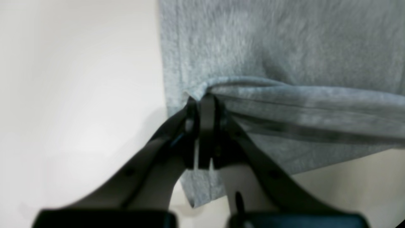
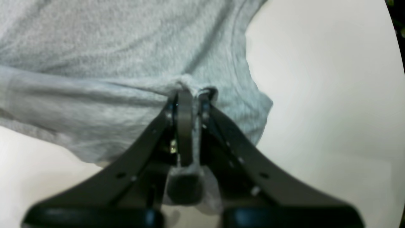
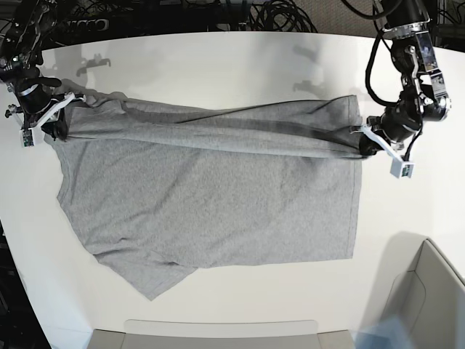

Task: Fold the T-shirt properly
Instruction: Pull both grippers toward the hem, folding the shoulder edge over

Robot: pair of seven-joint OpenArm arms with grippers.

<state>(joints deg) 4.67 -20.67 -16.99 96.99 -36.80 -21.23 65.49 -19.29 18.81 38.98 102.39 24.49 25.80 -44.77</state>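
The T-shirt's folded edge is short of the middle of the T-shirt's body, so my left gripper keeps holding the folded edge until it is nearer the middle.
The grey T-shirt [image 3: 211, 196] lies spread plain side up on the white table, its far edge lifted and stretched into a taut fold between both arms. At the base view's right, my left gripper [image 3: 363, 142] is shut on the shirt's hem corner; the wrist view shows its fingers [image 1: 202, 110] pinching a bunched fold of the T-shirt [image 1: 284, 57]. On the left side of the base view, my right gripper [image 3: 59, 115] is shut on the shoulder edge, its fingertips [image 2: 190, 98] clamped on gathered cloth of the T-shirt [image 2: 110, 47].
The white table [image 3: 218, 65] has a rounded edge, with cables behind it at the back. A grey bin [image 3: 429, 298] stands at the front right, and a grey ledge [image 3: 218, 336] runs along the front edge.
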